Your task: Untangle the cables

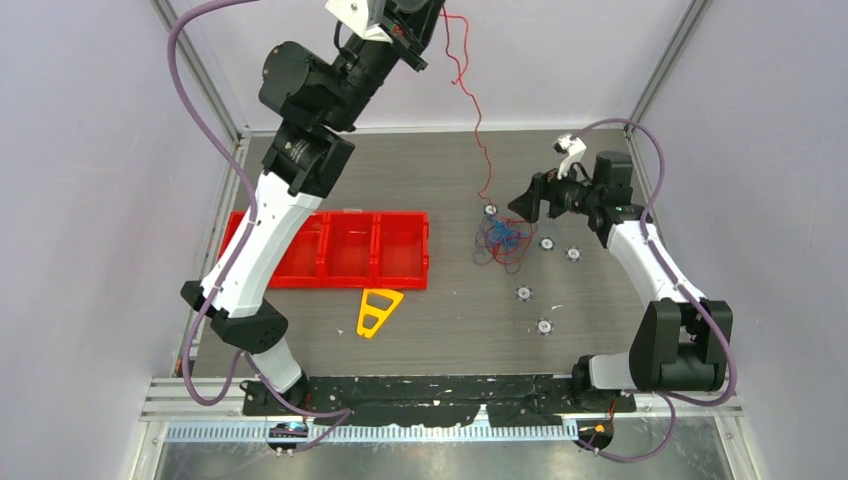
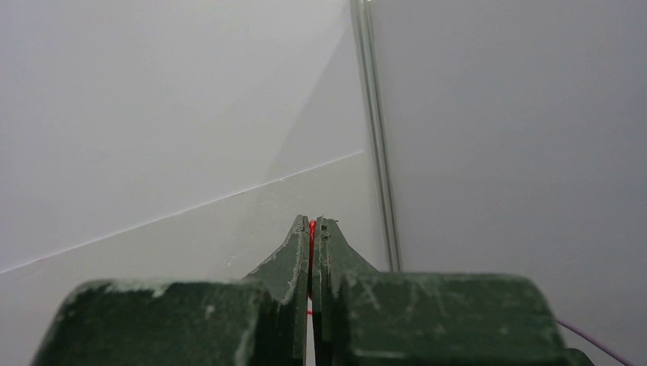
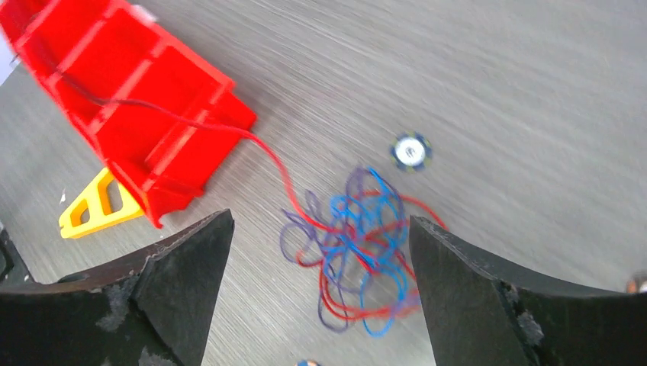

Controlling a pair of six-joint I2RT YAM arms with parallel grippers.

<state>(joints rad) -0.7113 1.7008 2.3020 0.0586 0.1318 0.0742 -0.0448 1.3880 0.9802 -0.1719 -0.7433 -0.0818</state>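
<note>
The piece of red cable comes out of the tangle. My right gripper will grab it next, just where it comes out, so my left gripper is free to grab again and untangle.
The cables point(image 1: 502, 238) lie in a red and blue tangle on the grey table right of centre, shown close up as cables point(image 3: 358, 244) in the right wrist view. One red strand point(image 1: 470, 95) rises from the tangle to my left gripper point(image 1: 420, 25), raised high at the back wall. In the left wrist view the left gripper point(image 2: 313, 223) is shut on that red strand point(image 2: 312, 229), pinched at the fingertips. My right gripper point(image 1: 525, 205) hovers just right of and above the tangle. It is open, and the right gripper point(image 3: 320, 221) holds nothing between its wide-apart jaws.
A red compartment tray point(image 1: 350, 250) lies left of the tangle, with a yellow triangular piece point(image 1: 378, 312) in front of it. Several small round discs point(image 1: 523, 293) are scattered right of and below the tangle. Pale walls enclose the table.
</note>
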